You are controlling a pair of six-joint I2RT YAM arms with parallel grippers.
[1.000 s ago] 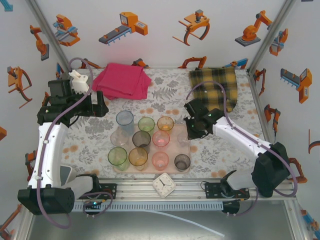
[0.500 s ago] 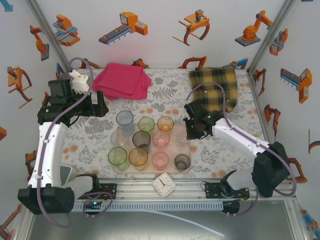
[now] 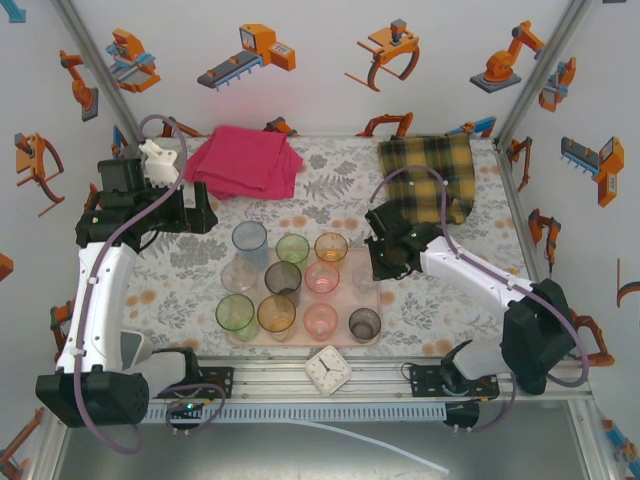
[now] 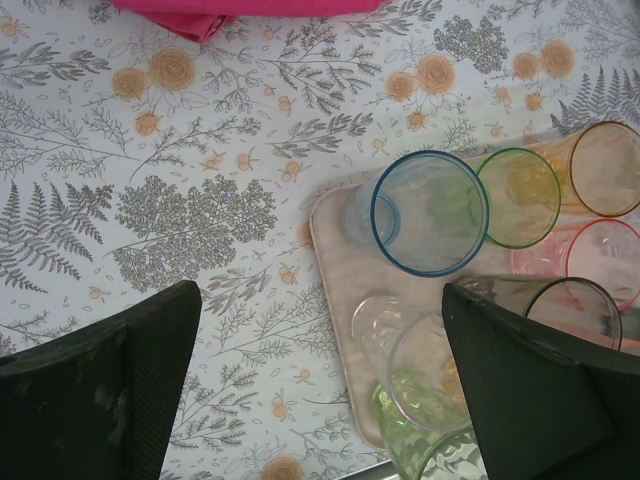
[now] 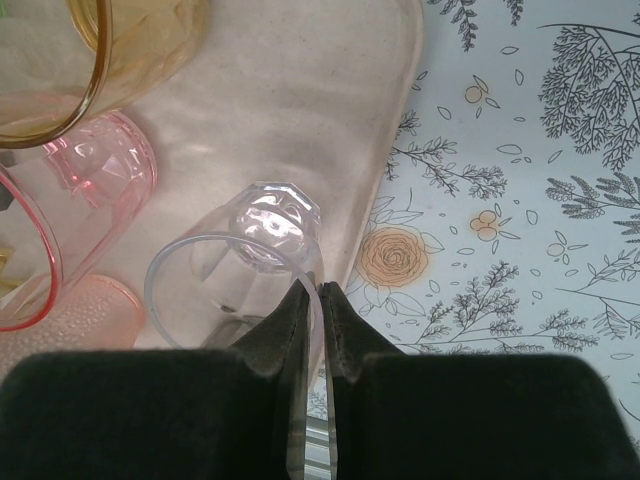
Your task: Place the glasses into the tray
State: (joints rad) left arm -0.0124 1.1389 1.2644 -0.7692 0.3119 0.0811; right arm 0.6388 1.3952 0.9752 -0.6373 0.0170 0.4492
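Note:
The clear glass has its base on the flat tray just inside the tray's edge and would stay standing, so my right gripper should open now.
The pale-pink tray (image 3: 344, 300) sits mid-table with several tinted glasses standing in it: blue (image 3: 249, 240), green (image 3: 292, 248), amber (image 3: 331, 246), smoky (image 3: 364, 324). My right gripper (image 5: 316, 292) is shut on the rim of a clear glass (image 5: 235, 275), which stands just inside the tray's right edge (image 5: 395, 150). One finger is inside the glass, the other outside. My left gripper (image 4: 320, 300) hangs open above the tablecloth at the tray's left edge (image 4: 335, 250), with the blue glass (image 4: 430, 212) and a clear glass (image 4: 420, 360) beneath its right finger side.
A folded pink cloth (image 3: 245, 160) lies at the back left and a yellow plaid cloth (image 3: 430, 170) at the back right. A small white clock (image 3: 327, 369) rests at the front edge. A white figure (image 3: 157, 158) sits by the left arm.
My right gripper has shifted slightly left and toward the front, still shut on the clear glass's rim. The left arm has not moved.

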